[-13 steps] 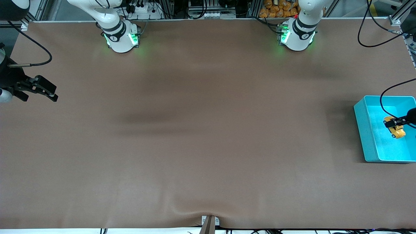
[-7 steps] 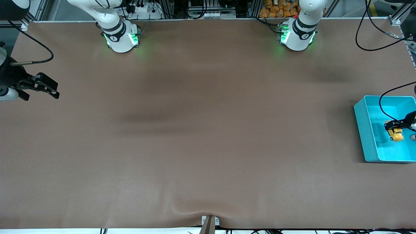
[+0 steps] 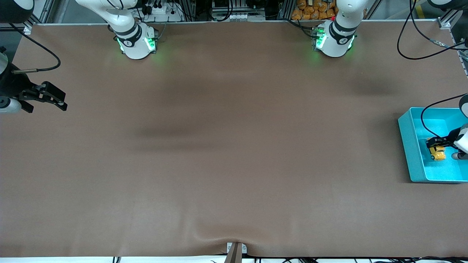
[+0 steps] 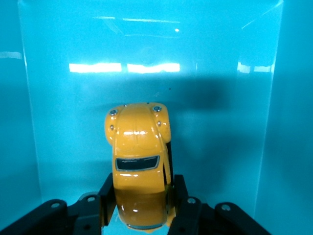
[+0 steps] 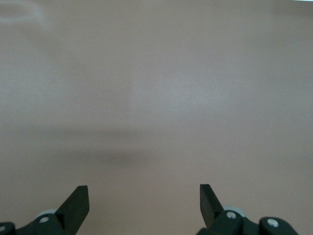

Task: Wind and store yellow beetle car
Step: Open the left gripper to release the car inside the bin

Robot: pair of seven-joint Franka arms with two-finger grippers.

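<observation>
My left gripper should open now, because it is holding the car's base (image 3: 437, 158) low over the bottom of the teal bin and the yellow beetle car would lie in the bin.
The yellow beetle car (image 3: 437, 153) is small and rounded with dark windows. My left gripper (image 3: 436, 145) is shut on it inside the teal bin (image 3: 409, 146) at the left arm's end of the table. In the left wrist view the car (image 4: 139, 161) sits between my fingers (image 4: 107, 198), nose pointing away from the wrist over the bin's floor (image 4: 220, 127). I cannot tell whether its wheels touch the floor. My right gripper (image 3: 58, 105) is open and empty over the bare table at the right arm's end; its spread fingers (image 5: 78, 203) show in the right wrist view.
The table (image 3: 234, 146) is covered with a brown mat. A black cable (image 3: 424, 120) hangs over the bin. The bin's walls (image 4: 14, 122) close in on both sides of the car.
My left gripper has moved the car lower in the bin and toward the front camera. The right gripper rose slightly and then held still.
</observation>
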